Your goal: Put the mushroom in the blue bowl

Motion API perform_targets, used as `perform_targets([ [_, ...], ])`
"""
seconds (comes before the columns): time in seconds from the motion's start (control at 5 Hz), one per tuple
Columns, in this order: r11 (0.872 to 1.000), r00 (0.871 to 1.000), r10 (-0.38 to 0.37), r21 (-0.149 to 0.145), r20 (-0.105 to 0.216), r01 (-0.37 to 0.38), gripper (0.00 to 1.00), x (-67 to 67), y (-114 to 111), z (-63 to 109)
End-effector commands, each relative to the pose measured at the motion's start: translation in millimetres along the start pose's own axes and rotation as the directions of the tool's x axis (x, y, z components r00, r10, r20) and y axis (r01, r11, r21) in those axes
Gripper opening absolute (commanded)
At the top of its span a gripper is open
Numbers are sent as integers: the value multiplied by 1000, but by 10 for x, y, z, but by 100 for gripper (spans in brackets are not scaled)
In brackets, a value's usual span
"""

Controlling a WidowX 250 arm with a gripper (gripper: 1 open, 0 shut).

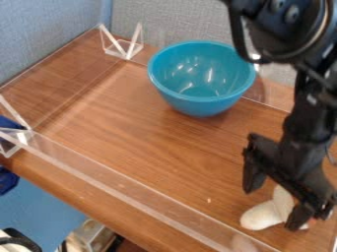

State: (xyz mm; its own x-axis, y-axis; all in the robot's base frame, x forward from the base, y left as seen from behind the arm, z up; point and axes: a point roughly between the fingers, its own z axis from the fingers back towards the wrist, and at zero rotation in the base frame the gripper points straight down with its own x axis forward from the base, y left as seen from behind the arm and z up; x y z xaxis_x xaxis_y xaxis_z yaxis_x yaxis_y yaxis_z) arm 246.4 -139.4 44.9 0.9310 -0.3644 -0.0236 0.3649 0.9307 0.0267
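Observation:
The mushroom is ready for my gripper to close on it now: my dark fingers reach down on either side of the cream stem (270,212), near the table.
The mushroom (267,214) lies on its side near the table's front right corner; its cream stem shows, while the reddish-brown cap is mostly hidden behind my gripper. My gripper (283,193) points straight down just above it, open, its two dark fingers (254,173) standing on either side of the mushroom. Nothing is held. The blue bowl (200,78) stands upright and empty at the back middle of the table, well away from the gripper.
A low clear plastic wall (118,177) runs along the wooden table's front and left edges, with clear corner brackets (122,42) at the back left. The arm's black body (283,30) rises at the upper right.

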Motion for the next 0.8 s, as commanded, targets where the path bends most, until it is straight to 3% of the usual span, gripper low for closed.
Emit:
perform_targets([
  [0.0,1000,999,-12,4,53,12,100,126,21,104],
  [0.2,1000,998,-22,6,54,21,0,184,46,82],
  [0.6,999,998,-42,6,41,42,0,156,23,95],
])
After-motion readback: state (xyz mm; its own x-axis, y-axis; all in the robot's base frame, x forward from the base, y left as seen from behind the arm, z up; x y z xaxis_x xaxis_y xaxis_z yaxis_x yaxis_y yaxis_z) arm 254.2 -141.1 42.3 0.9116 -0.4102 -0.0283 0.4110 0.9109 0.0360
